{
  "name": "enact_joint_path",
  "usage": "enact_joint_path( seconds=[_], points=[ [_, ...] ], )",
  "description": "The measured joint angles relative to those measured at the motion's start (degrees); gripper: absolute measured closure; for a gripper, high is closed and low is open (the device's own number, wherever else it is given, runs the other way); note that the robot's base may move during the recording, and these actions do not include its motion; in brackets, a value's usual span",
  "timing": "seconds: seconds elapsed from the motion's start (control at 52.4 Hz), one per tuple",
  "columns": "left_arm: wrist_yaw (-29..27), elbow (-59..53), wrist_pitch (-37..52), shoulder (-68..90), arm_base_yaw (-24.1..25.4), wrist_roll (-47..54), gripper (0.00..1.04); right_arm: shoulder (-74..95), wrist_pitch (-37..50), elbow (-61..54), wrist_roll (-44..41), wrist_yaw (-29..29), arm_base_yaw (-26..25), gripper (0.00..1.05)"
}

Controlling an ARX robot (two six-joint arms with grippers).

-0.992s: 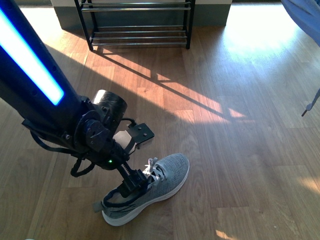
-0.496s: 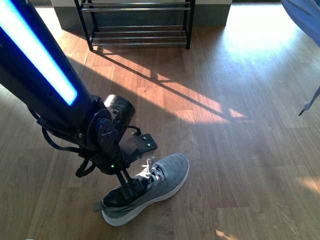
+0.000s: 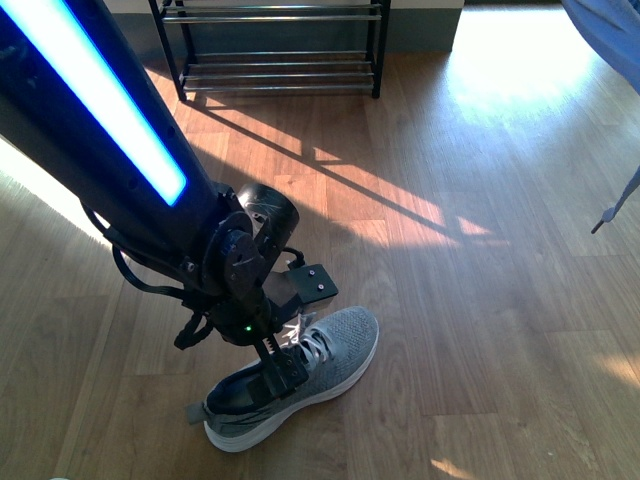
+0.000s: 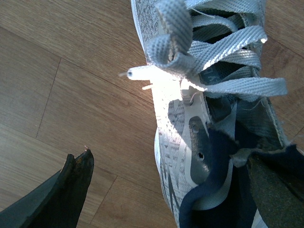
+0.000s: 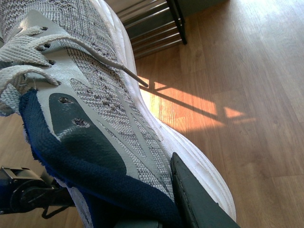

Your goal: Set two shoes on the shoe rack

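Note:
My left gripper should next grab the sneaker by the side of its open collar (image 4: 206, 183), thin with two facing sides, as the sneaker's toe is rounded and sloping.
One grey sneaker (image 3: 300, 375) lies on the wood floor, toe pointing right and away. My left gripper (image 3: 283, 372) is down at its navy collar, open. In the left wrist view, the sneaker's side wall (image 4: 178, 137) stands between the left gripper's (image 4: 171, 194) two dark fingers, one finger (image 4: 64, 194) outside over bare floor. My right gripper (image 5: 156, 204) is shut on the second grey sneaker (image 5: 95, 95), held in the air, one finger (image 5: 194, 199) against its outer side. The shoe rack (image 3: 280, 45) stands against the far wall and also shows as the rack (image 5: 152, 23) beyond the held sneaker.
A blue-grey shape (image 3: 608, 30) hangs in at the front view's top right corner, with a lace end (image 3: 612, 212) dangling below it. Sunlit stripes cross the floor (image 3: 380, 190) between the rack and the lying sneaker. My left arm (image 3: 110, 140) crosses the left side.
My left arm has swung right and forward, and its gripper has slid along the lying sneaker's opening from the heel towards the tongue. That sneaker has not moved.

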Motion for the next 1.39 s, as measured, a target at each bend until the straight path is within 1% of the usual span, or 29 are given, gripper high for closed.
enact_joint_path(
  seconds=[0.153,0.248,0.343,0.534,0.706,0.744,0.763,0.992,1.011,1.05,1.107,1.145,1.164,1.221,1.393],
  points=[
    [-3.1,1.6,-1.4,1.9,-0.1,-0.2,0.09,0.0,0.0,0.0,0.0,0.0,0.0,1.03],
    [-3.6,1.8,-1.4,2.5,0.0,-1.3,0.09,0.0,0.0,0.0,0.0,0.0,0.0,1.03],
    [-5.3,1.8,-1.4,2.9,0.0,-2.0,0.09,0.0,0.0,0.0,0.0,0.0,0.0,1.03],
    [-5.4,1.7,-1.1,4.0,0.0,-4.3,0.09,0.0,0.0,0.0,0.0,0.0,0.0,1.03],
    [-5.7,1.8,-3.0,4.0,-0.2,-5.1,0.1,0.0,0.0,0.0,0.0,0.0,0.0,1.03],
    [-5.7,1.8,-3.6,4.0,-0.2,-5.4,0.14,0.0,0.0,0.0,0.0,0.0,0.0,1.03],
    [-5.6,1.9,-4.1,4.0,-0.2,-5.6,0.19,0.0,0.0,0.0,0.0,0.0,0.0,1.03],
    [-6.0,2.4,-6.8,3.9,-0.2,-6.8,0.62,0.0,0.0,0.0,0.0,0.0,0.0,1.03],
    [-6.0,2.4,-6.8,3.9,-0.2,-6.8,0.64,0.0,0.0,0.0,0.0,0.0,0.0,1.03],
    [-6.1,2.7,-7.4,3.9,-0.2,-7.0,0.73,0.0,0.0,0.0,0.0,0.0,0.0,1.03],
    [-6.0,3.1,-7.9,3.9,-0.3,-7.3,0.81,0.0,0.0,0.0,0.0,0.0,0.0,1.03],
    [-6.0,3.2,-8.2,3.9,-0.3,-7.4,0.88,0.0,0.0,0.0,0.0,0.0,0.0,1.03],
    [-6.0,3.3,-8.3,3.9,-0.4,-7.5,0.94,0.0,0.0,0.0,0.0,0.0,0.0,1.03],
    [-6.1,3.5,-8.7,3.9,-0.4,-8.0,1.03,0.0,0.0,0.0,0.0,0.0,0.0,1.03],
    [-6.1,4.1,-9.4,3.9,-0.4,-9.6,1.03,0.0,0.0,0.0,0.0,0.0,0.0,1.03]
  ],
)
